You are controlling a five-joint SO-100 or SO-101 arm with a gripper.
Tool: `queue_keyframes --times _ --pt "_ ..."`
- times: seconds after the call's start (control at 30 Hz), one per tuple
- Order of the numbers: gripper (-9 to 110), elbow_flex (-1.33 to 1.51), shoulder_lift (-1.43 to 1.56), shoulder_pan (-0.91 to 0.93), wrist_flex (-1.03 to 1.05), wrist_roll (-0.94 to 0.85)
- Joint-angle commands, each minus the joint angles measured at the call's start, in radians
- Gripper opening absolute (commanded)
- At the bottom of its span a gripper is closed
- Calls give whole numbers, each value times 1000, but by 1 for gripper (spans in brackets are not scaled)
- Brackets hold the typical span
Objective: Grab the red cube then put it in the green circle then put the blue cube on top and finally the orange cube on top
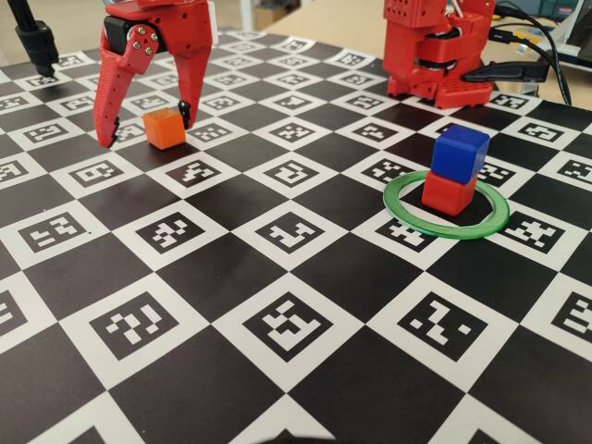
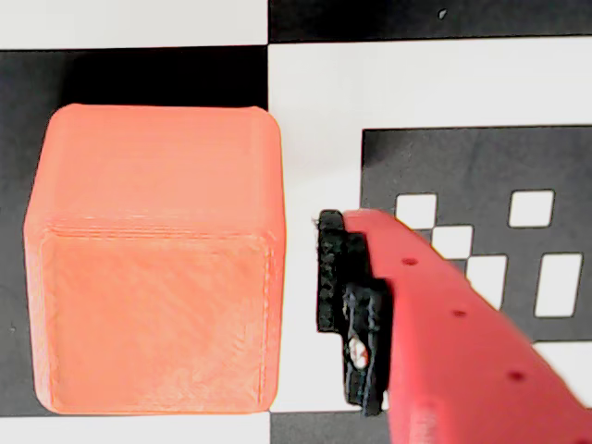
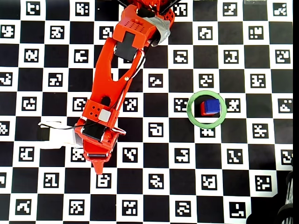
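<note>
I should next grab the orange cube (image 1: 164,128) by its opposite sides with my gripper, to finish the stack on the blue cube (image 1: 460,153).
The orange cube (image 1: 164,128) sits on the board at the back left, between the two fingers of my red gripper (image 1: 148,132), which stands open around it. In the wrist view the orange cube (image 2: 153,268) fills the left half, and a narrow gap of white board separates it from the black pad (image 2: 347,305) of the right finger. The other finger is out of that view. Over to the right, the red cube (image 1: 448,194) rests inside the green circle (image 1: 449,231) with the blue cube (image 1: 460,153) stacked on it, slightly turned. From overhead my arm hides the orange cube; the green circle (image 3: 190,109) and the blue cube (image 3: 213,105) show.
The board is a black-and-white checker pattern with printed markers. The arm's red base (image 1: 435,51) and its cables stand at the back right. A black stand (image 1: 37,42) is at the back left corner. A white camera block (image 3: 58,135) juts from the wrist.
</note>
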Motion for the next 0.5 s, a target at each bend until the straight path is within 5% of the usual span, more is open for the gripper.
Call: queue_keyframes --times 0.0,0.47 --pt "47 -8 31 -5 -14 11" --pt "47 5 35 3 -15 86"
